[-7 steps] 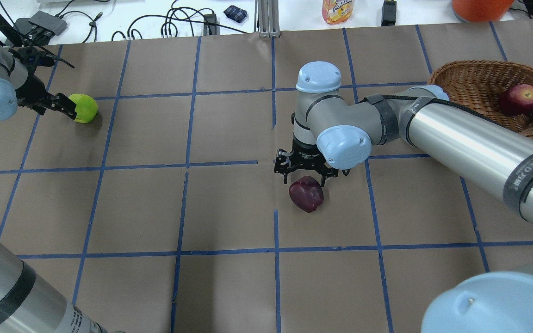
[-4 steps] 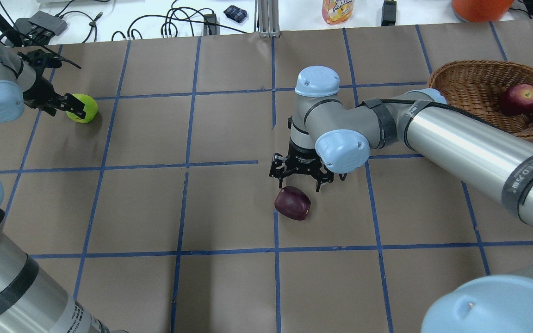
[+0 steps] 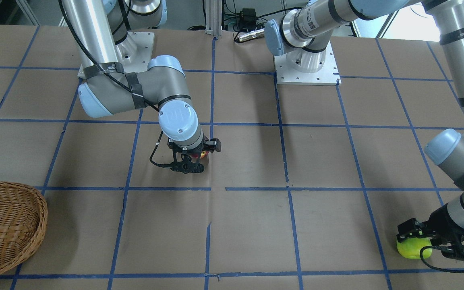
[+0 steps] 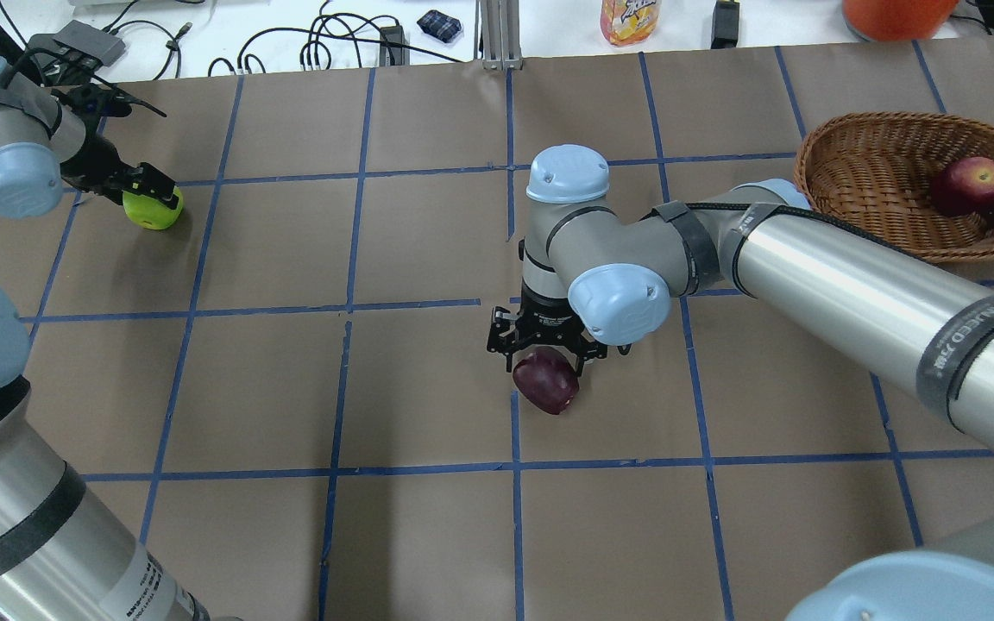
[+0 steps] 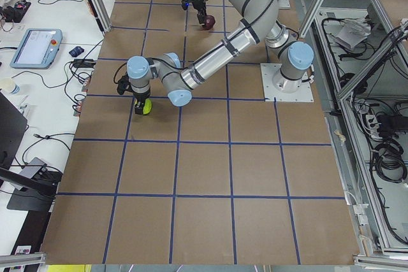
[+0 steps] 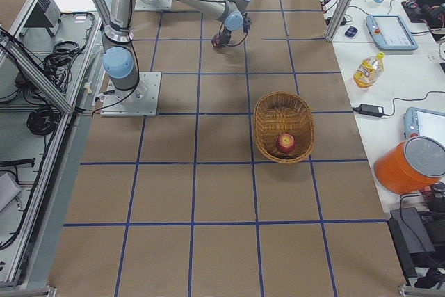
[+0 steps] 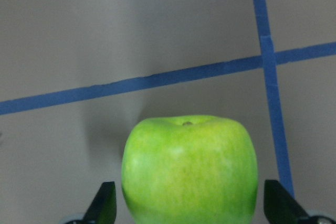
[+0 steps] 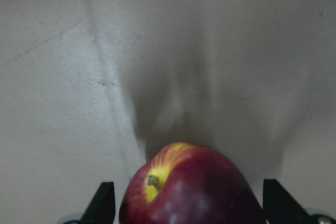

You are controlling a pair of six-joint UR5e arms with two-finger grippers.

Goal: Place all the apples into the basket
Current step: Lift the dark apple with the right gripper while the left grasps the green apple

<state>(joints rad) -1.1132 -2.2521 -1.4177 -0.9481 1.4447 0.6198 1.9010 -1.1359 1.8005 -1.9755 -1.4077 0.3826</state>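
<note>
The dark maroon apple has to go into the basket (image 3: pixel 5 229), so I need to grab it around its plump round body (image 3: pixel 201 154) with my right gripper next.
The yellow-green apple (image 4: pixel 153 215) sits at the table's far left. My left gripper (image 4: pixel 150 197) is open and straddles it; in the left wrist view the apple (image 7: pixel 190 169) lies between the fingers (image 7: pixel 105 203) with small gaps on both sides. The maroon apple (image 4: pixel 546 385) lies near the table's middle. My right gripper (image 4: pixel 544 355) is open and low over it; the right wrist view shows the apple (image 8: pixel 191 187) between the fingers (image 8: pixel 106 200). The red apple (image 4: pixel 968 185) lies inside the wicker basket (image 4: pixel 859 168) at the far right.
Brown paper with a blue tape grid covers the table. Behind its far edge are cables, a juice bottle (image 4: pixel 631 19) and an orange container (image 4: pixel 894 13). My right forearm (image 4: pixel 851 285) stretches between the basket and the maroon apple.
The maroon apple rolled left and nearer. My right gripper followed it and now straddles it. My left gripper swung further over the yellow-green apple, which stayed in place.
</note>
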